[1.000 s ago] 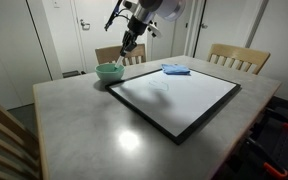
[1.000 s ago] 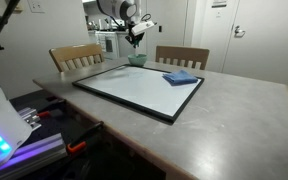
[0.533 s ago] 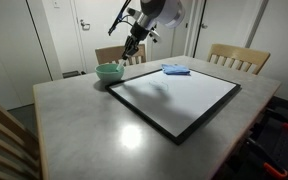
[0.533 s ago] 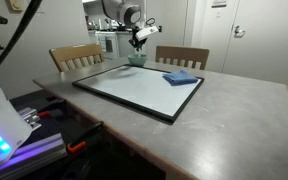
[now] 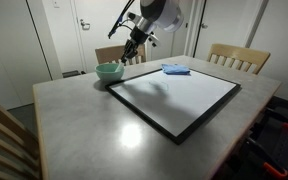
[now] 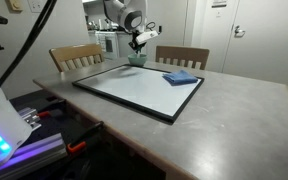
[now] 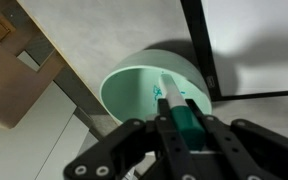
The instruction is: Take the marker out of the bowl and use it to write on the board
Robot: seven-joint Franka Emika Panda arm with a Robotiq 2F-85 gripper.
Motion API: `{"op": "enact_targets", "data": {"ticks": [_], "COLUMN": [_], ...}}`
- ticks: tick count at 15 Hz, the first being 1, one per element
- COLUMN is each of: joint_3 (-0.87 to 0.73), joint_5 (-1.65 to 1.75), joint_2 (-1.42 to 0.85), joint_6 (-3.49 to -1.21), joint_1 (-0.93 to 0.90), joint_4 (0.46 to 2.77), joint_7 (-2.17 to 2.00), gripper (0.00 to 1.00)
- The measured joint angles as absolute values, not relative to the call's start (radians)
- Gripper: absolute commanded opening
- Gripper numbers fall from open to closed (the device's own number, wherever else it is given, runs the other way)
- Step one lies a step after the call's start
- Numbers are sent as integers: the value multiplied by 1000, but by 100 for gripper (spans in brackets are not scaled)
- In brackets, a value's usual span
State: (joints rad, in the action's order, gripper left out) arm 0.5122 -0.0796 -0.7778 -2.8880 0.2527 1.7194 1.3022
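Observation:
The marker's white body is below my fingers and reaches inside the mint-green bowl's rim (image 5: 108, 66), so my gripper will let go of the marker.
In the wrist view my gripper (image 7: 178, 104) is shut on the marker (image 7: 172, 96), a white barrel with a dark green part between the jaws. It hangs over the pale mint-green bowl (image 7: 134, 95), whose inside shows green ink marks. The board (image 7: 254, 40) lies just beside the bowl, with its black frame close to the rim. In both exterior views the gripper (image 5: 133, 44) (image 6: 136, 42) hovers above the bowl (image 5: 108, 71) (image 6: 137, 59) at the far corner of the board (image 5: 174, 98) (image 6: 134, 84).
A flat blue cloth (image 5: 176, 69) (image 6: 181, 77) lies on the board's far edge. Two wooden chairs (image 5: 234, 57) (image 6: 76, 57) stand behind the grey table (image 5: 84, 130). The table's edge and a chair back (image 7: 14, 70) are close to the bowl.
The arm's wrist has shifted slightly downward and sideways above the bowl, still holding the marker. Bowl, board and cloth have stayed put.

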Motion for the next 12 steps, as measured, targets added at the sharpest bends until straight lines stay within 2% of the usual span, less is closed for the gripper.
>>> {"op": "enact_targets", "data": {"ticks": [7, 8, 12], "joint_3": [532, 538, 576], "joint_5": [-78, -78, -100], "joint_2": [-774, -768, -709], "joint_6": [-2888, -2885, -2769], "joint_1": [259, 259, 258], "joint_4": [1716, 1716, 1718], "joint_7": [1302, 1302, 1269], "gripper": [95, 99, 100]}}
